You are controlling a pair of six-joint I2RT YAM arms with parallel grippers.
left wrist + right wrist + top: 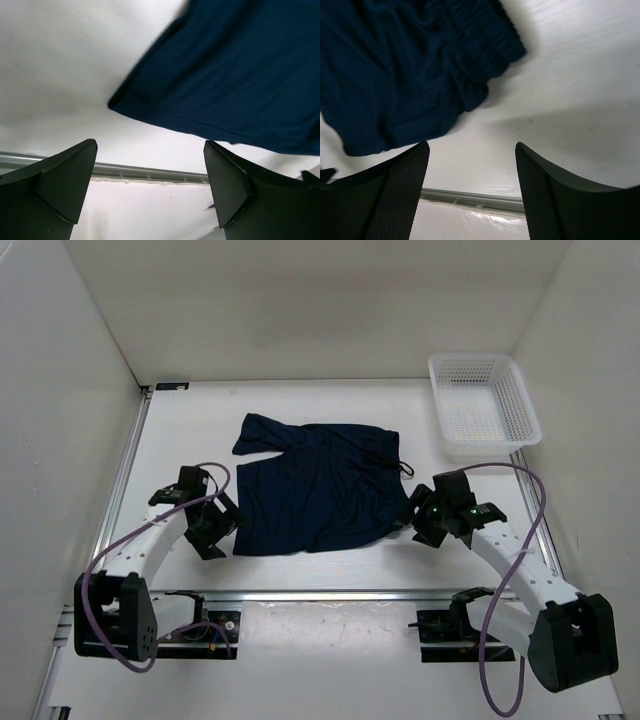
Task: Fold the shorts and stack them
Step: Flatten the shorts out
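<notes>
I should next grab the shorts (320, 485) with my left gripper by their near hem corner (241, 547), opposite my right gripper, to stretch and shake them for folding.
The dark navy shorts (320, 485) lie spread on the white table, with one leg corner poking out at the far left and the drawstring (385, 462) at the right. My left gripper (222, 530) sits just off the shorts' near left corner. In its wrist view it (150, 144) stands open and empty, with the hem (235, 80) beyond the fingertips. My right gripper (418, 523) is beside the near right edge. Its wrist view shows it (472, 145) open with nothing between the fingers, the gathered waistband (480, 45) lying apart from them.
A white mesh basket (483, 405) stands at the far right of the table. A grey metal rail (320, 592) runs along the near edge, also seen under each gripper as the rail (150, 172) and rail (470, 199). White walls enclose the table on three sides.
</notes>
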